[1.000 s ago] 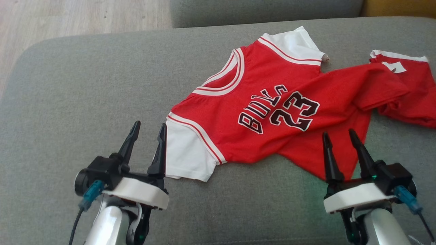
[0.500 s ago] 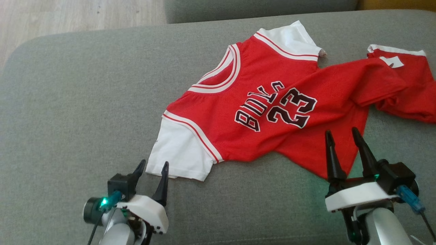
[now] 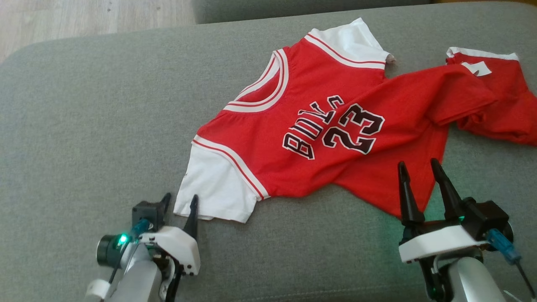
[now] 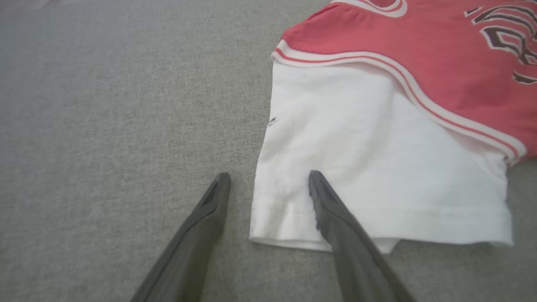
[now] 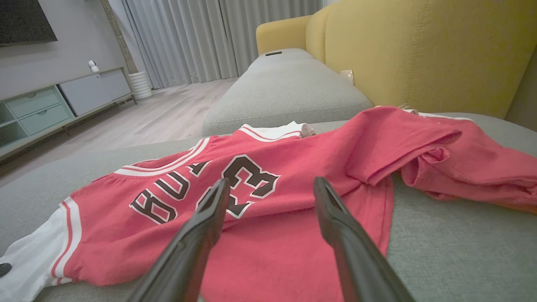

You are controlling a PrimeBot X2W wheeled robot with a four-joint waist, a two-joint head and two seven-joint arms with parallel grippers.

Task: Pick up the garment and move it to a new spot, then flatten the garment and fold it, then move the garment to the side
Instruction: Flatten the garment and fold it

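Note:
My left gripper will next grab the jersey by its cuff corner (image 3: 179,211), because the jersey's white sleeve (image 3: 220,181) lies flat with bare cushion next to its edge.
The garment (image 3: 335,126) is a red jersey with white sleeves and "BULLS 23" on its chest, lying crumpled on a grey cushion (image 3: 105,126); its lower part is bunched at the right. My left gripper (image 3: 180,201) is open at the cuff of the near white sleeve (image 4: 369,167); in the left wrist view one finger lies over the cuff and the other on bare cushion beside it. My right gripper (image 3: 417,165) is open, its fingertips over the jersey's red near edge (image 5: 272,243), holding nothing.
A second grey cushion (image 5: 285,88) and a yellow sofa back (image 5: 419,54) lie beyond the jersey. Wooden floor (image 3: 84,16) runs past the cushion's far left edge. A low cabinet (image 5: 50,109) and curtains stand across the room.
My left gripper has drawn back toward me and lowered to the white sleeve's cuff. The head camera has shifted, sliding the whole picture up and left. The right gripper has held still.

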